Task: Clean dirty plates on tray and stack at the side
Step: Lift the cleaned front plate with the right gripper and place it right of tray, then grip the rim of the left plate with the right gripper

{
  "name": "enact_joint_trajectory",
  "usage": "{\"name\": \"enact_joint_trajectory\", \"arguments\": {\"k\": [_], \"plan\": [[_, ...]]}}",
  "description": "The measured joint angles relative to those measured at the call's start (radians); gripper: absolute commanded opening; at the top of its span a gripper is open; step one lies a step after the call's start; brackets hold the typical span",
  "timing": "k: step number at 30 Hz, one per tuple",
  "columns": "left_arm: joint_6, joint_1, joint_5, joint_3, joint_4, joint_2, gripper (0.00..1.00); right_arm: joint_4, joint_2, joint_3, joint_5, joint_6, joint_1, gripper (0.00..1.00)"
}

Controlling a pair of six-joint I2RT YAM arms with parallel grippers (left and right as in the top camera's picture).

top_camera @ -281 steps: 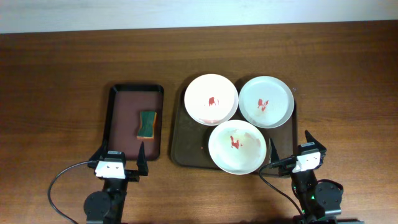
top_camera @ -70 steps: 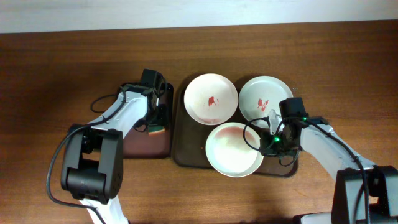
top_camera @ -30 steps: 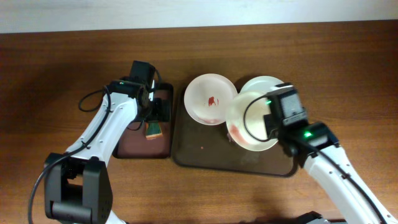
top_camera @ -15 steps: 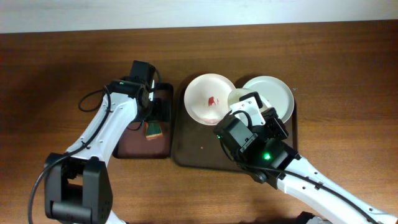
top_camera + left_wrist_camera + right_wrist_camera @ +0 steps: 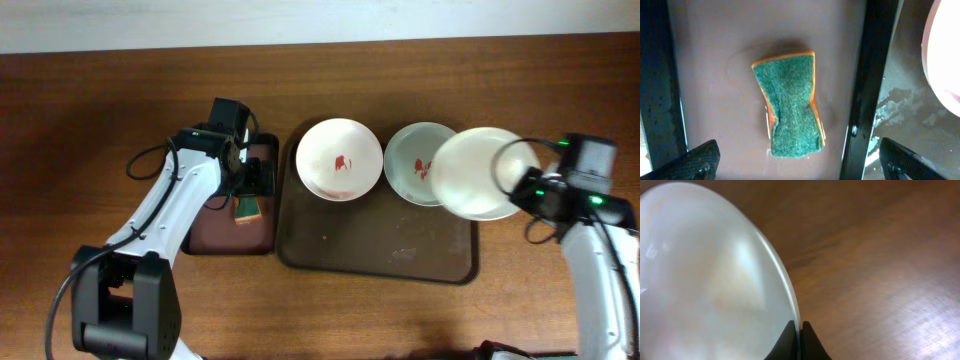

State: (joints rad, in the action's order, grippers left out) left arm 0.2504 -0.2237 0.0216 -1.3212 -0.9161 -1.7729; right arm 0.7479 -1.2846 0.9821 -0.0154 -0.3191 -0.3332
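The sponge (image 5: 790, 107) has a narrow middle, and its wide ends and bottom should stay free to clean dirty plates. My left gripper should reach it and pinch across that middle.
Two plates lie on the brown tray (image 5: 375, 250): one (image 5: 340, 160) at its back left and one (image 5: 412, 165) at its back right, each with a red smear. A third plate (image 5: 478, 172) hangs tilted over the tray's right edge and overlaps the back-right plate. My right gripper (image 5: 528, 186) is shut on its rim. The right wrist view shows that plate (image 5: 705, 280) pinched between the shut gripper (image 5: 800, 329), its face only faintly tinted. My left gripper (image 5: 807, 162) is open above a green and orange sponge (image 5: 790, 107), its fingertips (image 5: 700, 160) wide apart on either side.
The sponge (image 5: 246, 207) lies in a smaller dark tray (image 5: 215, 235) left of the brown one, and the left arm (image 5: 180, 195) reaches over it. That tray's black rim (image 5: 870, 75) runs beside the sponge. Bare wooden table (image 5: 890, 255) lies right of the held plate.
The right arm has swung the held plate from over the tray's middle out to its right edge. The left arm has stayed still over the sponge.
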Motion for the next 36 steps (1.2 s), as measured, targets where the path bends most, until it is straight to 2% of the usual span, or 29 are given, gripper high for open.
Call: {"name": "enact_joint_trajectory", "arguments": {"k": [1,4,6,8,10,11,12,14,16,18,21,24,25,27,32,33,34,35,36], "plan": [[0.000,0.000,0.000,0.000,0.001,0.000,1.00,0.000,-0.002,0.000,0.047,0.000,-0.109,0.04],[0.000,0.000,0.000,0.000,0.000,0.000,1.00,-0.012,-0.078,0.001,0.085,0.000,-0.299,0.04],[0.000,0.000,0.000,0.000,0.000,0.000,1.00,-0.069,-0.144,0.002,0.117,0.010,-0.343,0.04],[0.000,0.000,0.000,0.000,-0.001,0.000,1.00,-0.144,-0.281,0.003,0.169,0.017,-0.390,0.04],[0.000,0.000,0.000,0.000,-0.004,0.000,1.00,-0.217,-0.331,0.003,0.183,0.021,-0.391,0.04],[0.000,0.000,0.000,0.000,-0.005,0.000,0.99,-0.253,-0.356,0.002,0.188,0.025,-0.391,0.39],[0.000,0.000,0.000,0.000,-0.005,0.000,1.00,-0.274,-0.357,0.002,0.191,0.027,-0.391,0.47],[0.000,0.000,0.000,0.000,-0.005,0.000,1.00,-0.295,-0.357,0.003,0.225,0.034,-0.391,0.53],[0.000,0.000,0.000,0.000,-0.005,0.000,1.00,-0.282,-0.357,0.003,0.331,0.068,-0.366,0.53],[0.000,0.000,0.000,0.000,-0.005,0.000,1.00,-0.254,-0.357,0.003,0.400,0.114,-0.270,0.53],[0.000,0.000,0.000,0.000,-0.005,0.000,1.00,-0.160,-0.333,0.051,0.449,0.188,-0.037,0.53],[0.000,0.000,0.000,0.000,-0.005,0.000,1.00,-0.153,-0.325,0.083,0.467,0.220,0.241,0.52],[0.000,0.000,0.000,0.000,-0.005,0.000,0.99,-0.158,-0.325,0.083,0.461,0.220,0.300,0.49],[0.000,0.000,0.000,0.000,-0.005,0.000,1.00,-0.190,-0.345,0.083,0.455,0.199,0.419,0.46],[0.000,0.000,0.000,0.000,-0.005,0.000,1.00,-0.309,-0.479,0.082,0.341,-0.027,0.586,0.46],[0.000,0.000,0.000,0.000,-0.005,0.000,1.00,-0.331,-0.503,0.082,0.328,-0.051,0.599,0.43],[0.000,0.000,0.000,0.000,-0.005,0.000,1.00,-0.338,-0.529,0.082,0.317,-0.073,0.609,0.33],[0.000,0.000,0.000,0.000,-0.005,0.000,1.00,-0.341,-0.544,0.082,0.310,-0.093,0.614,0.18],[0.000,0.000,0.000,0.000,-0.005,0.000,1.00,-0.344,-0.569,0.082,0.300,-0.120,0.619,0.14]]}}
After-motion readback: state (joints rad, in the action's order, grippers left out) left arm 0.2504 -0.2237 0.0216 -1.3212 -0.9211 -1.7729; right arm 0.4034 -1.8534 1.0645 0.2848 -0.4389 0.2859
